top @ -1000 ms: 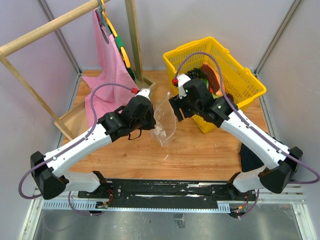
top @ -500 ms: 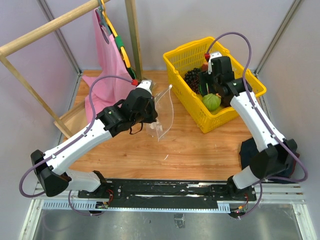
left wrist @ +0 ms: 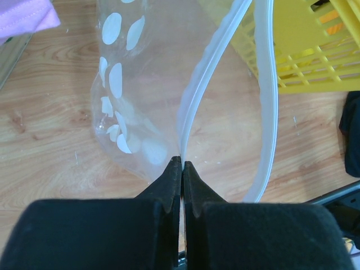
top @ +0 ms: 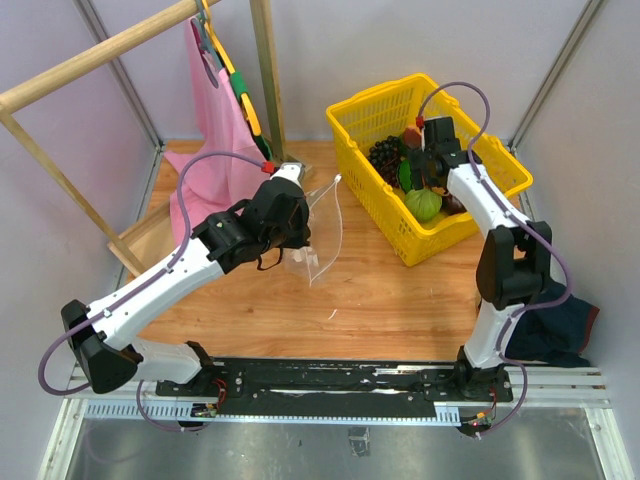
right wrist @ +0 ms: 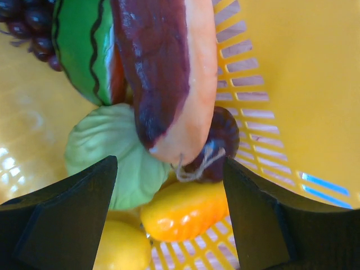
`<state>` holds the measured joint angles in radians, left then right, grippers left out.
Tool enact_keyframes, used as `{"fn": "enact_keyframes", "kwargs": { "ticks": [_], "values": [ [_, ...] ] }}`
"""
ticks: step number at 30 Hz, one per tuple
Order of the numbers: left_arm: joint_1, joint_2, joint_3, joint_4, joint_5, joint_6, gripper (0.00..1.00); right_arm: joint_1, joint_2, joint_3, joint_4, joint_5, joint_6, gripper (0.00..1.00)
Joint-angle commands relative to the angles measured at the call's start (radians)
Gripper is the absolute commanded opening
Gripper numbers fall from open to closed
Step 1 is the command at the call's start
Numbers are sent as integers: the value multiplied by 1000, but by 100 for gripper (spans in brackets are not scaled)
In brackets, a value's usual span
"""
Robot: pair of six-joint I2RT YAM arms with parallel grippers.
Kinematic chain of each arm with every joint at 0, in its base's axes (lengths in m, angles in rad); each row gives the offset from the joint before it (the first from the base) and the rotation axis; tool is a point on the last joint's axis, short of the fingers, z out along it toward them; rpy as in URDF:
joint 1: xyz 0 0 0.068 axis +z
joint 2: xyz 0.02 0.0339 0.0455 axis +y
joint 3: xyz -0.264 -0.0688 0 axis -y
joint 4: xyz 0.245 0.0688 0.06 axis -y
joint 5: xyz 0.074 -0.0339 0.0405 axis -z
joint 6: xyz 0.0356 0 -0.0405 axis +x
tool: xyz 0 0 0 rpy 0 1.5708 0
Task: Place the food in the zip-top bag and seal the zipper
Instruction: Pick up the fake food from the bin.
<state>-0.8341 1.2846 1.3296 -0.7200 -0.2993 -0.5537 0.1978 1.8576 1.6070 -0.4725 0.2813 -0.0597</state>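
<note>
My right gripper grabs the long maroon-orange slice (right wrist: 169, 73) by its string end (right wrist: 175, 143) next, so the slice's other end enters the open bag first.
My left gripper (top: 297, 232) (left wrist: 181, 163) is shut on the zipper strip (left wrist: 194, 107) of the clear dotted zip-top bag (top: 322, 235) (left wrist: 132, 107), holding it up with its mouth open. My right gripper (top: 428, 165) (right wrist: 169, 191) is open inside the yellow basket (top: 480, 150), low over the food. Between its fingers lie an orange-yellow piece (right wrist: 185, 209), a pale green ball (right wrist: 115, 160) (top: 423, 203), a yellow lemon-like piece (right wrist: 118, 247), a dark maroon ball (right wrist: 224, 138) and a long maroon-orange slice (right wrist: 169, 73).
The basket also holds a striped green melon slice (right wrist: 81, 45) and dark grapes (top: 384, 155). A pink cloth (top: 210, 150) hangs from a wooden rack (top: 100, 55) at the back left. A dark cloth (top: 550, 325) lies at the right front.
My right arm has swung from beside the bag into the basket and lowered over the fruit. My left gripper has kept hold of the bag, which has shifted slightly.
</note>
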Motion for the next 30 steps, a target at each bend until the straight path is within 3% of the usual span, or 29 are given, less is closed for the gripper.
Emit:
{"fn": "enact_keyframes", "kwargs": {
  "ticks": [1,8,15,20,30],
  "values": [
    [4,12,39,-22,-33,-6,0,-17,93,49,70,54,-60,76],
    [4,31,52,-38,-45,-6,0,-21,235,117,82,92,-92,76],
    [8,41,58,-46,-54,3,0,-26,225,99,119,200,-108,67],
    [9,39,50,-41,-53,5,0,-29,212,95,141,281,-132,58],
    [9,33,43,-39,-60,5,0,-44,157,14,256,287,-143,36]
  ]
}}
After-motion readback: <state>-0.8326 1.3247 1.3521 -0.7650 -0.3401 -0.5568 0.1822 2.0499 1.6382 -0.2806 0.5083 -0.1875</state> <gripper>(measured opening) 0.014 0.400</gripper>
